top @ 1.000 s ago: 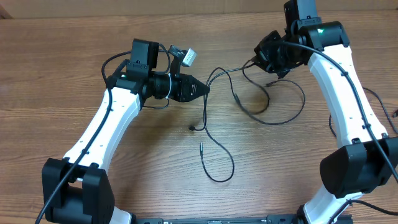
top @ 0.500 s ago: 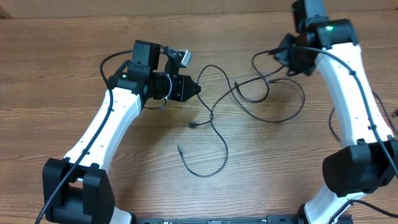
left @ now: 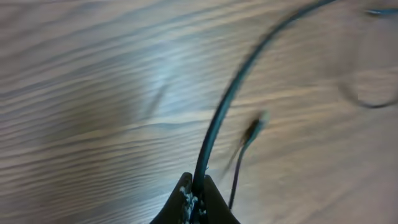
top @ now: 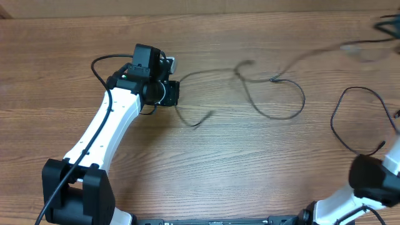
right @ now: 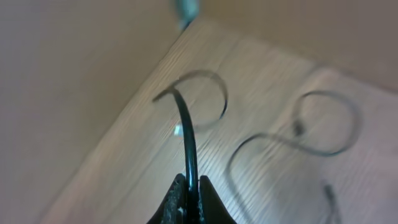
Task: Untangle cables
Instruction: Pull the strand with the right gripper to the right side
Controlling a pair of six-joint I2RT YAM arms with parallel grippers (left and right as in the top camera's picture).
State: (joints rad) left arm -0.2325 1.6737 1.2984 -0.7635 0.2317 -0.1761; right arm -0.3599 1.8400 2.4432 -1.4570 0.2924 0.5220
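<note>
My left gripper should stay closed for now. My right gripper's cable crosses the held cable at the loop, so I need to raise my left gripper about 4 cm before I open it to let go of the held cable.
Thin black cables (top: 275, 94) lie stretched across the wooden table in the overhead view, with an open loop at centre right and a loose plug end (top: 197, 125) near the middle. My left gripper (top: 172, 94) is shut on one cable (left: 230, 99), which runs up and right from its jaws (left: 194, 194). A small plug (left: 252, 130) hangs beside it. My right gripper (right: 188, 194) is shut on another cable (right: 186, 124) and holds it above the table's far corner. In the overhead view it is only a blur at the top right edge.
A separate thin cable lies looped on the table at the right. The right arm's base (top: 375, 181) stands at bottom right, the left arm's base (top: 75, 187) at bottom left. Cable loops (right: 323, 124) lie on the wood below the right gripper.
The right arm swung far right and out of the overhead frame, pulling its cable with it. The left gripper drew back left. The tangled loops opened and stretched out.
</note>
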